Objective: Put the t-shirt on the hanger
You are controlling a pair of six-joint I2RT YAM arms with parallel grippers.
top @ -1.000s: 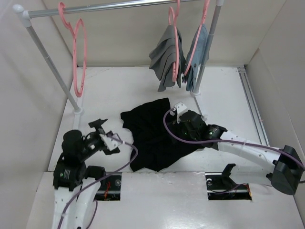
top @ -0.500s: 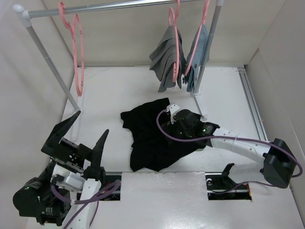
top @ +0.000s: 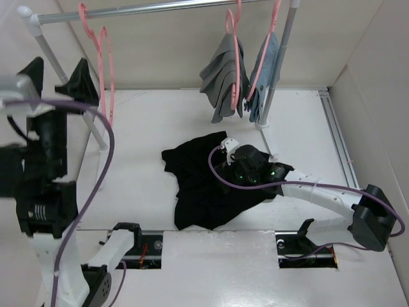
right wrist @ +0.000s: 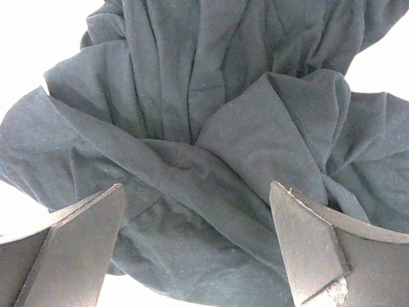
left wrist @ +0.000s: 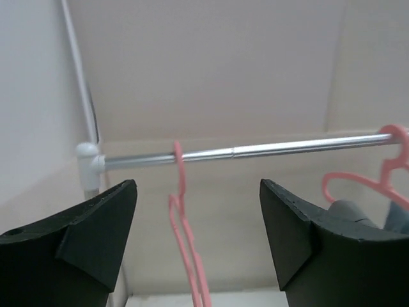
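Note:
My left gripper will go to the empty pink hanger (top: 105, 70) and grab the hanger's near side. The hook and the far side will stay free for handing it over.
The black t-shirt (top: 198, 192) lies crumpled on the table's middle. My right gripper (top: 246, 169) hovers right over its right part; in the right wrist view the gripper (right wrist: 198, 192) is open, with the folded t-shirt (right wrist: 204, 128) between and below the fingers, which hold nothing. The empty pink hanger (top: 105, 70) hangs at the left end of the rack rail. My left gripper (top: 59, 70) is raised high beside it. In the left wrist view the gripper (left wrist: 197, 192) is open and empty, facing the hanger (left wrist: 188, 256), which hangs ahead between the fingers.
A metal rack rail (top: 147, 9) runs across the back on two slanted posts (top: 70, 83). A grey garment (top: 220, 77) and a blue-grey garment (top: 263, 70) hang on pink hangers at its right end. Walls close in on the left, back and right.
My left arm has swung up from the table's near left to the rack's left end, now facing the empty hanger. My right gripper has edged slightly left over the t-shirt.

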